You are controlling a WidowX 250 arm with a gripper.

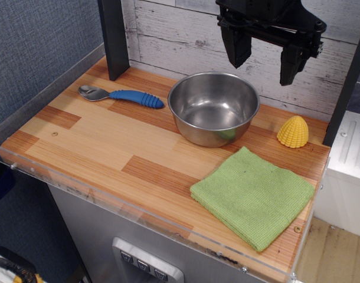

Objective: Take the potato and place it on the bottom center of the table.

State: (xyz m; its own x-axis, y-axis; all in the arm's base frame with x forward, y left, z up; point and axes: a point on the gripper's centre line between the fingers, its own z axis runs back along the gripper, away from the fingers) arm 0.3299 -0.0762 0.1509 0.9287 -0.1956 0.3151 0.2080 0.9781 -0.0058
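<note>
I need to pick up the yellow piece of corn by its ridged sides next. Then it can go on the bottom center of the table.
The piece of corn is a small yellow dome-shaped toy with bumpy ridges. It stands upright on the striped wooden table [103,141] at the far right, just right of the steel bowl. My black gripper [264,57] hangs high above the back of the table, over the bowl's right rim and up and left of the piece of corn. Its two fingers are spread apart and hold nothing.
A steel bowl [213,107] stands at the back centre. A spoon with a blue handle [122,95] lies at the back left. A folded green cloth [254,196] lies at the front right. A black post [112,36] rises at the back left. A clear acrylic rim [79,187] edges the table.
</note>
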